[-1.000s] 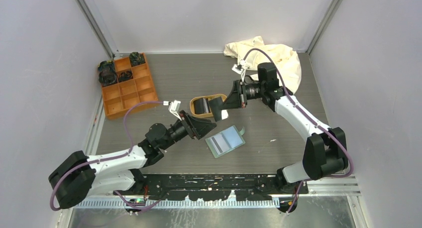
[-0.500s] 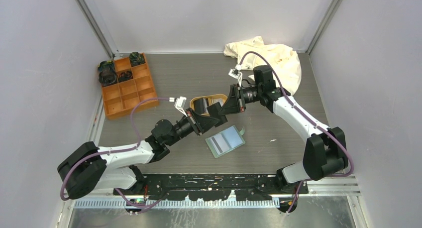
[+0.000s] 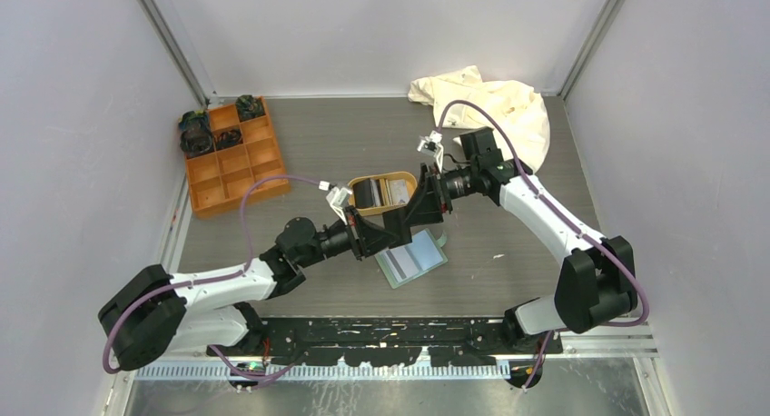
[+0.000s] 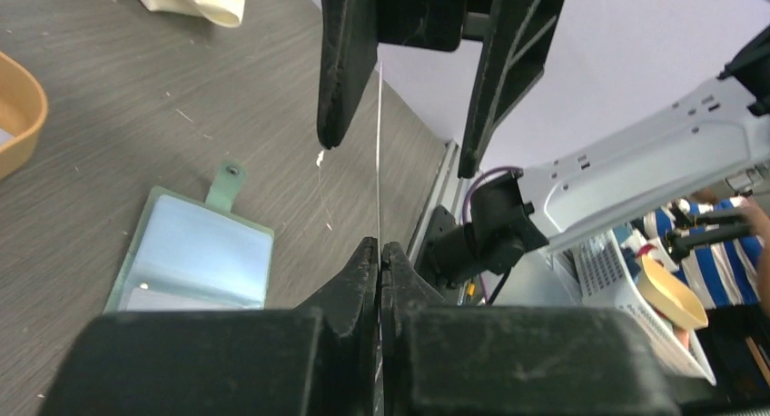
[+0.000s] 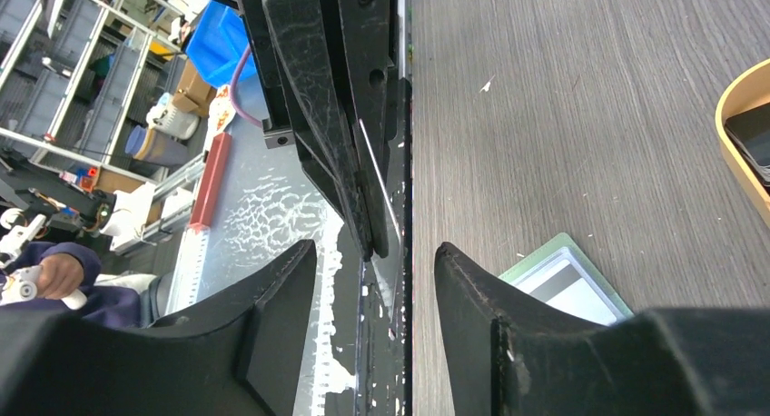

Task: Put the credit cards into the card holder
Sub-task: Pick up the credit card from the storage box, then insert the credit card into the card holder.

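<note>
My right gripper should close on the card's far end now, because that end reaches in between my open fingers, past their tips.
One dark credit card (image 4: pixel 379 153) shows edge-on as a thin line, and my left gripper (image 4: pixel 380 252) is shut on its near end. My right gripper (image 5: pixel 372 280) stands open around the card's other end, its fingers (image 4: pixel 345 62) on either side without touching. From above, both grippers meet tip to tip over the table, left gripper (image 3: pixel 377 232) and right gripper (image 3: pixel 407 214). The sage-green card holder (image 3: pixel 413 260) lies open just below them, with pale cards in its slots. More credit cards (image 3: pixel 381 193) lie in the tan tray (image 3: pixel 363 178).
An orange compartment box (image 3: pixel 231 153) with dark items in its far cells sits at the back left. A crumpled cream cloth (image 3: pixel 495 103) lies at the back right. The tan tray sits directly behind the two grippers.
The left arm reached forward to the card held by the right gripper and shut on it. The right gripper then opened, letting the card go.
</note>
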`<state>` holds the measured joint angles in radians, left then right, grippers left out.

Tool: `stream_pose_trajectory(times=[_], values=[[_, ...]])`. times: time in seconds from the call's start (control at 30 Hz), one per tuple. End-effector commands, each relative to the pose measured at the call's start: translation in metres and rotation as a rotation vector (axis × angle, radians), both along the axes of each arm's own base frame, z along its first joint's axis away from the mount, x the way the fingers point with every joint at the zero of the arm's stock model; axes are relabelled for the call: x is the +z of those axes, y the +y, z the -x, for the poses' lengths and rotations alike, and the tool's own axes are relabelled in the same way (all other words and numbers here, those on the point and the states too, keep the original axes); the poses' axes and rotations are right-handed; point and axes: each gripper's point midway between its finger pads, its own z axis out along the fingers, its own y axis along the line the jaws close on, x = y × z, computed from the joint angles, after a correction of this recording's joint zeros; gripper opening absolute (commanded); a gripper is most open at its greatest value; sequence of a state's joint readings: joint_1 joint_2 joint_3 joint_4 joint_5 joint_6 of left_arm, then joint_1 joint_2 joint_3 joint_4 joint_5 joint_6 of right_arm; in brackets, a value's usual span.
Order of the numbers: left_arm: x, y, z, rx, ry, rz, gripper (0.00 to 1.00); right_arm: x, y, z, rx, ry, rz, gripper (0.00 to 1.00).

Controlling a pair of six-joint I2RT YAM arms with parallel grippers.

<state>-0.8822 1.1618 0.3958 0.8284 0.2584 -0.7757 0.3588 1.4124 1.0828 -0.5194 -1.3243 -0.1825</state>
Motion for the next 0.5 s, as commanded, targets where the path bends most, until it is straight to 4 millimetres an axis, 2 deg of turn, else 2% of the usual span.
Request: stream_pose_trajectory(times=[0.0, 0.17, 0.33, 0.43, 0.47], values=[[0.007, -0.007, 0.013, -0.103, -0.071, -0.013, 0.00, 0.015, 0.002, 0.005, 0.030, -0.103, -0.031, 0.55], [0.001, -0.011, 0.013, -0.122, -0.060, -0.024, 0.00, 0.013, 0.002, 0.006, 0.033, -0.108, -0.027, 0.37], [-0.002, -0.010, 0.012, -0.111, -0.051, -0.023, 0.00, 0.014, 0.003, 0.010, 0.048, -0.116, -0.015, 0.03], [-0.004, -0.007, 0.009, -0.087, -0.038, -0.021, 0.01, 0.013, 0.002, 0.010, 0.050, -0.120, -0.002, 0.01], [-0.005, -0.004, 0.007, -0.070, -0.031, -0.022, 0.05, 0.013, 0.002, 0.009, 0.045, -0.120, 0.007, 0.01]])
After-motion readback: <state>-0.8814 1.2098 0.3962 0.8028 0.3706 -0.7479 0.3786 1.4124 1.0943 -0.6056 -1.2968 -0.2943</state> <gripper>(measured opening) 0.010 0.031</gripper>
